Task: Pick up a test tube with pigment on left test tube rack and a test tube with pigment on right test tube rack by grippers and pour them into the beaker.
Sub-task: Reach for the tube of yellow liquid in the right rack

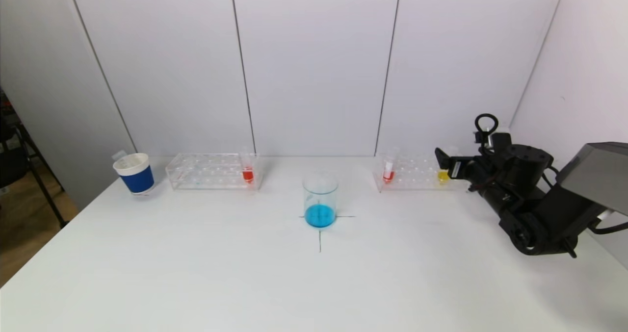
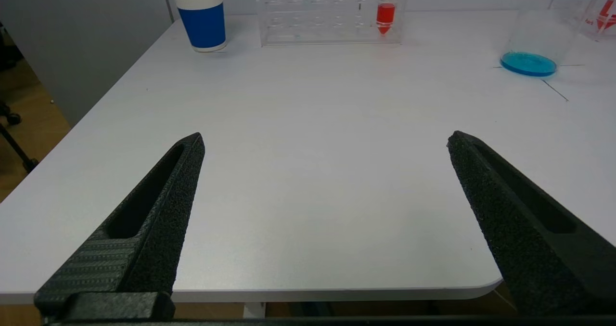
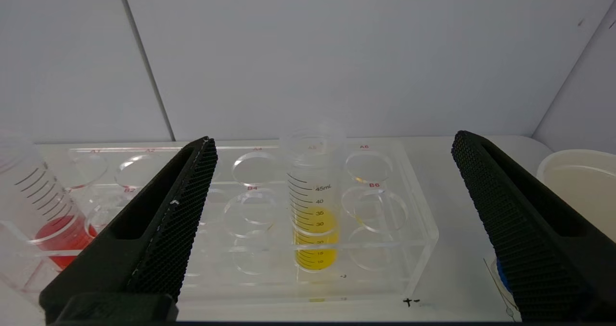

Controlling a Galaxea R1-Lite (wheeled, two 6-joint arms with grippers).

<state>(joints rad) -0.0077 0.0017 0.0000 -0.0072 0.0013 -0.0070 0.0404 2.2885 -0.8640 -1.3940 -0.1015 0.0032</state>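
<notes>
The rack (image 3: 369, 248) is around the pigment-filled lower end of the yellow test tube, so my right gripper will grab the tube just under its threaded rim (image 3: 315, 178) next.
The left test tube rack (image 1: 206, 171) is clear and holds one tube of red pigment (image 1: 248, 171) at its right end. In the right test tube rack (image 1: 414, 174) stand a red tube (image 1: 388, 171) and a yellow tube (image 1: 443, 175). Between the racks stands the beaker (image 1: 320, 199) with blue liquid in its bottom. My right gripper (image 3: 335, 138) is open, level with the yellow tube (image 3: 315, 210), which stands upright in the rack just beyond the fingertips. Over the table's near edge, far from the left rack (image 2: 327, 18), my left gripper (image 2: 326, 137) is open and holds nothing.
A blue and white paper cup (image 1: 135, 173) stands left of the left rack. A white container (image 3: 577, 186) sits to the right of the right rack. A black cross is marked on the table (image 1: 196, 263) under the beaker. Grey wall panels close the back and right.
</notes>
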